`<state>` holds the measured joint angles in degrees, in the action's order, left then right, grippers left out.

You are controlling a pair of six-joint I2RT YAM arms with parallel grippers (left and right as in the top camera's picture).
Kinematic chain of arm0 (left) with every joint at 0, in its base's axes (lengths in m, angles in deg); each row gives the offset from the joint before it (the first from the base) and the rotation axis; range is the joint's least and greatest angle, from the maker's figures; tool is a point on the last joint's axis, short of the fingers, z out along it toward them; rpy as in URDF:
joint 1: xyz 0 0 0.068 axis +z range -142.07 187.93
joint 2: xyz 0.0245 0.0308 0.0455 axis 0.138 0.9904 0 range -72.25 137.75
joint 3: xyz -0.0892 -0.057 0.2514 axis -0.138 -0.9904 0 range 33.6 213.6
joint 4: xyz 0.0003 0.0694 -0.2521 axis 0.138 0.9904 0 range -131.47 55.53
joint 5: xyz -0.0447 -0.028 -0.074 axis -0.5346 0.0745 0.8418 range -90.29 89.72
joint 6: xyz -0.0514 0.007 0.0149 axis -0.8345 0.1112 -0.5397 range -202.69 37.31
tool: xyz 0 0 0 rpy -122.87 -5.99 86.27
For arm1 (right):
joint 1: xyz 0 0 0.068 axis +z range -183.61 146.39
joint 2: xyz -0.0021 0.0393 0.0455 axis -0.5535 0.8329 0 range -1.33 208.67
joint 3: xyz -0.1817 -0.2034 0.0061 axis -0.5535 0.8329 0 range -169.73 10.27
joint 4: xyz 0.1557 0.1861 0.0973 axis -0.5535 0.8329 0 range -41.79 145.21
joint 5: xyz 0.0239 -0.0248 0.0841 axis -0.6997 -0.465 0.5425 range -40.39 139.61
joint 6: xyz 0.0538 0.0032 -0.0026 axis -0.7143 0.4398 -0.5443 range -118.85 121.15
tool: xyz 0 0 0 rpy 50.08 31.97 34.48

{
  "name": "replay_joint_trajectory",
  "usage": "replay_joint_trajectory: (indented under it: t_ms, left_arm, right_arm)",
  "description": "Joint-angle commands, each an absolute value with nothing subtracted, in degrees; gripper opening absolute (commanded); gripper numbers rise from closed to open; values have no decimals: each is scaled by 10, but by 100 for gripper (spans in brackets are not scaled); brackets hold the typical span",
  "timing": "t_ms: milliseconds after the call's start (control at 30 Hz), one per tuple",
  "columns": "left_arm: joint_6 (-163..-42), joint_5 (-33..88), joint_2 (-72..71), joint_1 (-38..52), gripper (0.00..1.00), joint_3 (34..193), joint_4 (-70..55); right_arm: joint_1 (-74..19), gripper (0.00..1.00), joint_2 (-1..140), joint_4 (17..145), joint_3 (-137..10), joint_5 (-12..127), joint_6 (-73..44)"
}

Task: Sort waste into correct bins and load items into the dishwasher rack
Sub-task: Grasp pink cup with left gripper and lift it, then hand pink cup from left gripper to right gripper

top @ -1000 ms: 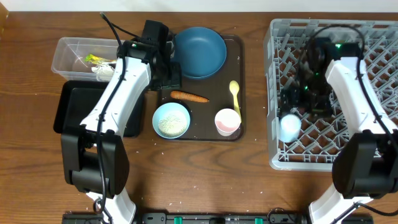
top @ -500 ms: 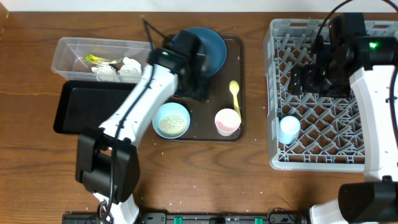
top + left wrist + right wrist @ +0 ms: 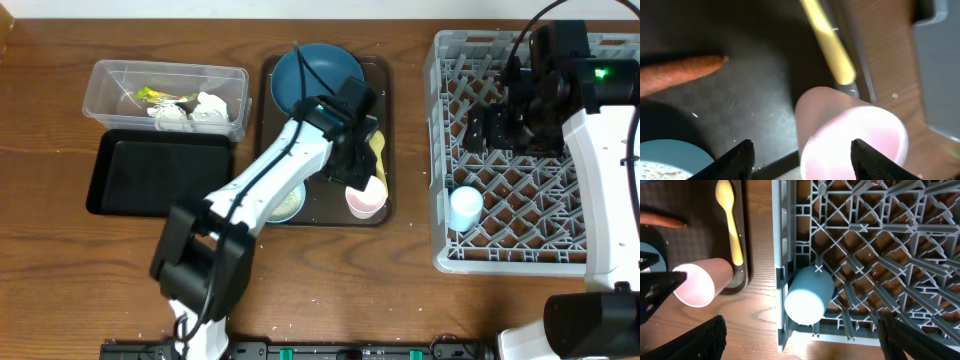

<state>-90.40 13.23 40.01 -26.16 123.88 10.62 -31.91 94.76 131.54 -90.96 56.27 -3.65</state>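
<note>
My left gripper is to grab the pink cup by its open rim next. The cup's closed end will stay free to hand over to my right gripper.
My left gripper is open, low over the serving tray, with the pink cup standing upright between its fingers. The yellow spoon and the orange carrot lie just beyond it. The pale blue bowl holding rice is partly under my arm. The dark blue plate sits at the tray's back. My right gripper is open above the grey dishwasher rack. The light blue cup stands upside down in the rack.
The clear tub at back left holds white napkins and a yellow-green wrapper. The black tray lies in front of it. The dark brown serving tray holds the dishes. Bare wood separates the tray and the rack.
My left arm has swung right from beside the tub, across the plate, down to the pink cup. My right gripper rose off the light blue cup, then held still.
</note>
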Motion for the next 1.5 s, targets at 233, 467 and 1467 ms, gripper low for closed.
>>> replay_joint_trajectory:
  t_ms: [233,467,1467]
  left_arm:
    - [-944,106,435,-259,6,1230,106]
    - [-939,184,390,-224,6,1256,129]
    - [-904,890,273,21,6,1258,87]
  right_arm:
    - [-313,93,946,1316,-916,565,-24]
    - [-313,93,946,1294,-916,640,-5]
    - [-141,95,947,982,-911,1018,167]
